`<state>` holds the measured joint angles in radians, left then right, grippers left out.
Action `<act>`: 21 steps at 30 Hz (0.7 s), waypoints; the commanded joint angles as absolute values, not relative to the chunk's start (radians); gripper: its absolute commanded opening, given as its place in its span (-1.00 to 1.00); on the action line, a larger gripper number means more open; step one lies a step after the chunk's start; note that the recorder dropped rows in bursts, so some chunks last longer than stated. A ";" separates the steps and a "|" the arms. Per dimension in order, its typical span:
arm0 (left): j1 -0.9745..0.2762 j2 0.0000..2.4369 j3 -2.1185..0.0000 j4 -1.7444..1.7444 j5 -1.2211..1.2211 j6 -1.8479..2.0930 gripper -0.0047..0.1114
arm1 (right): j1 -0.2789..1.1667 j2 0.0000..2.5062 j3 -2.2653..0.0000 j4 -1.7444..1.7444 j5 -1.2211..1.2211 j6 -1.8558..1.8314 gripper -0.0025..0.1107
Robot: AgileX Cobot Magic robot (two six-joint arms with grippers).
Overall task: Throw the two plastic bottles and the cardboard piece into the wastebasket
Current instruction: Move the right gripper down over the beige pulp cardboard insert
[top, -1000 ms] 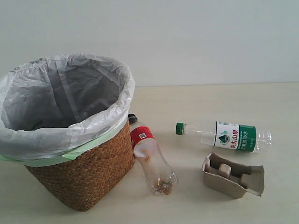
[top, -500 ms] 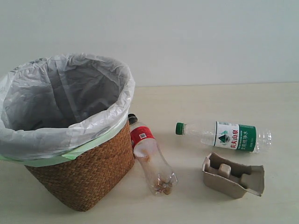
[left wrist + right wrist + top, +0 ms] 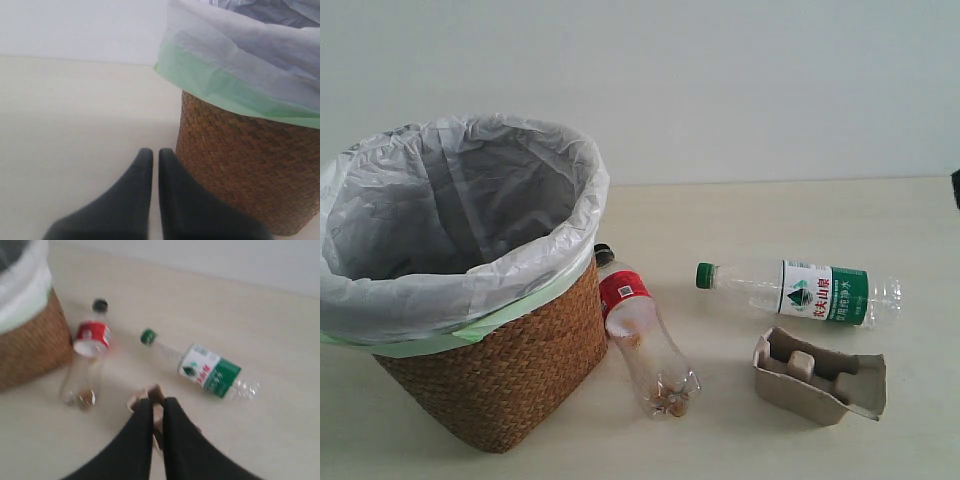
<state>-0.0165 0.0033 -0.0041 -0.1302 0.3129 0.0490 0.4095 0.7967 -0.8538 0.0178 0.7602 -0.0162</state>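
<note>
The cardboard piece (image 3: 820,378) needs to go into the wastebasket. My right gripper should pick it up next by its long sides.
The wastebasket (image 3: 490,380), brown wicker with a white bag, stands at the left. The black-capped, red-label bottle (image 3: 635,330) lies against its side. The green-capped bottle (image 3: 800,290) lies to the right, and the cardboard piece (image 3: 820,378) sits in front of it. My right gripper (image 3: 158,401) is shut and empty, hovering off to the right of the cardboard piece (image 3: 150,394), with the red-label bottle (image 3: 87,357), green-label bottle (image 3: 200,367) and wastebasket (image 3: 25,350) beyond. My left gripper (image 3: 155,152) is shut and empty, low beside the wastebasket (image 3: 250,165). Only a dark sliver of the right arm (image 3: 956,188) shows in the exterior view.
The pale tabletop (image 3: 740,220) runs back to a plain white wall. The bag's pale green edge (image 3: 225,90) overhangs the wicker near my left gripper. Bare table lies on the far side of the left gripper from the basket.
A dark sliver of the right arm has appeared at the right edge of the exterior view. The bottles, cardboard piece and wastebasket have not moved.
</note>
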 commanded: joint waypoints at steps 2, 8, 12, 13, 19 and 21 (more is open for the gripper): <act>-0.016 0.000 0.000 -0.127 0.310 0.044 -0.85 | 0.404 1.048 -0.991 -0.093 0.986 -0.121 -0.96; -0.016 0.000 0.000 -0.127 0.310 0.044 -0.85 | 0.348 1.236 -1.004 -0.020 0.940 -0.319 -0.96; -0.016 0.000 0.000 -0.127 0.310 0.044 -0.85 | 0.347 1.329 -1.004 0.031 0.929 -0.415 -0.96; -0.016 0.000 0.000 -0.127 0.310 0.044 -0.85 | 0.347 1.349 -1.004 0.038 0.927 -0.436 -0.96; -0.016 0.000 0.000 -0.127 0.310 0.044 -0.85 | 0.349 1.450 -1.004 0.047 0.895 -0.500 -0.89; -0.016 0.000 0.000 -0.127 0.310 0.044 -0.85 | 0.349 1.473 -1.004 0.058 0.886 -0.501 -0.71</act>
<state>-0.0165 0.0033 -0.0041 -0.1302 0.3129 0.0490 0.3513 1.4469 -0.9966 0.0481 0.9040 -0.4817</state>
